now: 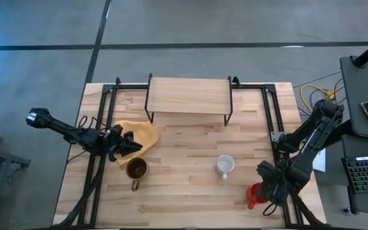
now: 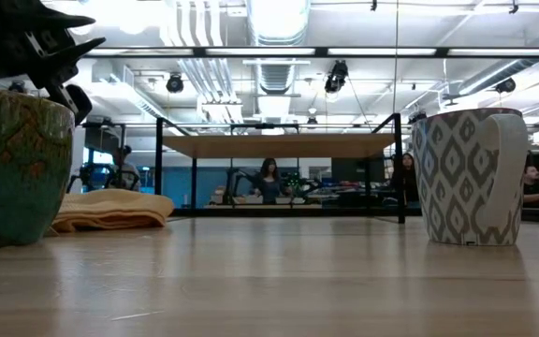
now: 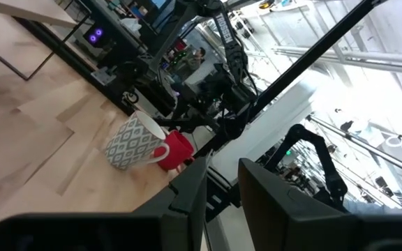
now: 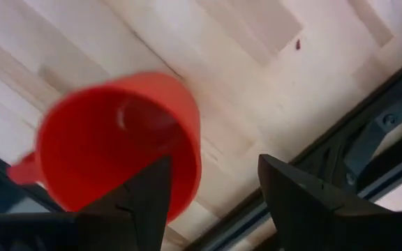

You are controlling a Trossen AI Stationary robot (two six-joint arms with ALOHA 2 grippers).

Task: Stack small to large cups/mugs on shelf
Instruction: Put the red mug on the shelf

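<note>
The fingers of my right gripper straddle the mug's side (image 4: 187, 108) but hover above the mug's rim (image 4: 192, 151), so lowering comes first, before it closes on the red mug.
The brown-olive mug (image 1: 136, 169) stands upright on the tabletop at the left, and it also shows in the low view (image 2: 17, 168). My left gripper (image 1: 128, 145) hovers just above and behind it, open and empty (image 3: 222, 199). The white patterned mug (image 1: 224, 164) stands upright near the middle. The red mug (image 1: 254, 195) sits near the right front corner. My right gripper (image 4: 211, 195) is open over the red mug (image 4: 117, 139), one finger over its opening and the other outside its wall. The shelf (image 1: 189, 96) stands at the far edge with nothing on it. My right gripper stands astride the red mug's rim (image 4: 190, 150), on the side away from its handle (image 4: 19, 171), coming from above. I cannot tell whether either finger touches the wall.
A yellow cloth (image 1: 142, 134) lies crumpled behind the brown mug, under my left gripper. Black frame rails (image 1: 270, 121) run along both sides of the table, and one lies close beside the red mug. Bare wood lies between the mugs and the shelf.
</note>
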